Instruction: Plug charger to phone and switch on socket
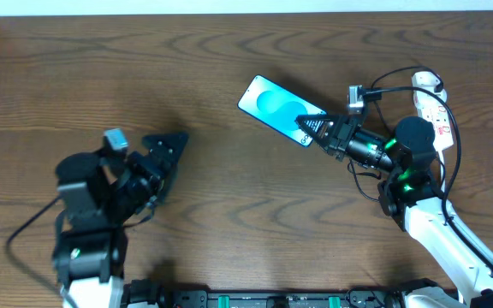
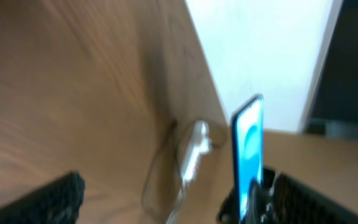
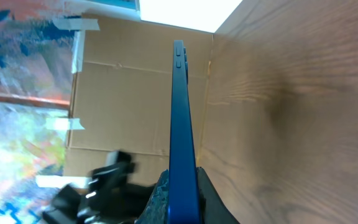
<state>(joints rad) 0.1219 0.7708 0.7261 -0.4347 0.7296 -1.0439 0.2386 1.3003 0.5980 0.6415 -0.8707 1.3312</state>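
Observation:
The left gripper grips the phone by its free side (image 1: pixel 261 97) (image 2: pixel 248 121) next, to leave the small-text end free for the charger to plug in.
The phone (image 1: pixel 274 108) with its turquoise screen lies slanted right of the table's middle. My right gripper (image 1: pixel 313 130) is shut on its near end, the one with the small text. In the right wrist view the phone (image 3: pixel 179 118) is edge-on, squeezed between both fingers (image 3: pixel 161 198). The white socket (image 1: pixel 436 104) lies at the far right, behind that arm. A thin black cable (image 1: pixel 454 147), likely the charger, curves past the socket; I cannot make out its connector tip. My left gripper (image 1: pixel 166 151) hovers open at the left, holding nothing. From there I see the phone (image 2: pixel 248 144) and the blurred socket (image 2: pixel 194 151).
Cardboard (image 3: pixel 135 87) stands beyond the table's far edge in the right wrist view. The left arm's body (image 1: pixel 88 201) fills the near-left part of the wooden table (image 1: pixel 229 222). A pale wall borders the far edge.

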